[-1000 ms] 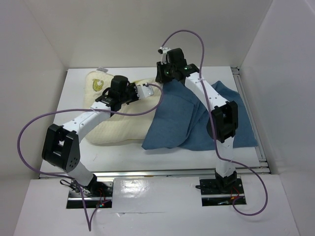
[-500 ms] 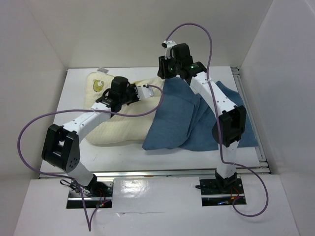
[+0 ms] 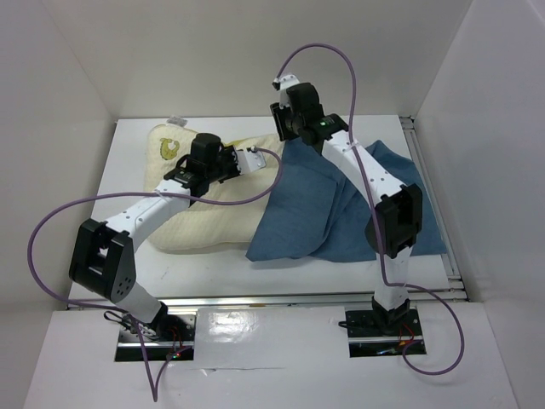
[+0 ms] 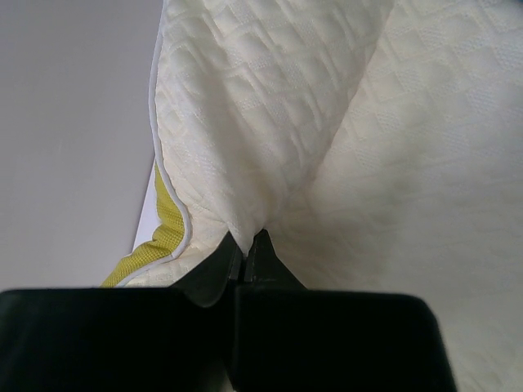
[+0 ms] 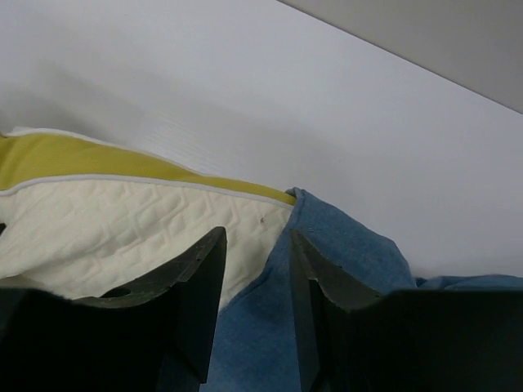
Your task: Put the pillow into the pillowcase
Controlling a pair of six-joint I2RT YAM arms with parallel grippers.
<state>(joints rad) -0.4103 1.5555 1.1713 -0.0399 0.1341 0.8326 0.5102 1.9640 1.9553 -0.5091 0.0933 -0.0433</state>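
I should move to the pillowcase's corner and lower before closing, as my right gripper's fingers are still above the pillowcase, short of that corner.
The cream-white pillow [image 3: 200, 217] lies on the left half of the table, its yellowish mark at the far left corner. The dusty-blue pillowcase [image 3: 315, 204] lies wrinkled to its right, its left edge over the pillow's right end. My left gripper [image 3: 249, 158] is shut on a pinch of the pillow's quilted cover [image 4: 270, 147] near its yellow edge [image 4: 163, 237]. My right gripper [image 3: 285, 128] is open above the far edge of the pillowcase [image 5: 343, 245], where the cloth meets the pillow [image 5: 122, 229]; the cloth's edge lies between the fingers [image 5: 200, 278], which do not grip it.
White walls close in the table [image 3: 128, 145] at the back, left and right. Purple cables loop above both arms. A metal rail [image 3: 443, 221] runs along the table's right edge.
The right gripper rose a little and shifted slightly over the pillowcase's far edge. The left gripper and the pillow have stayed in place.
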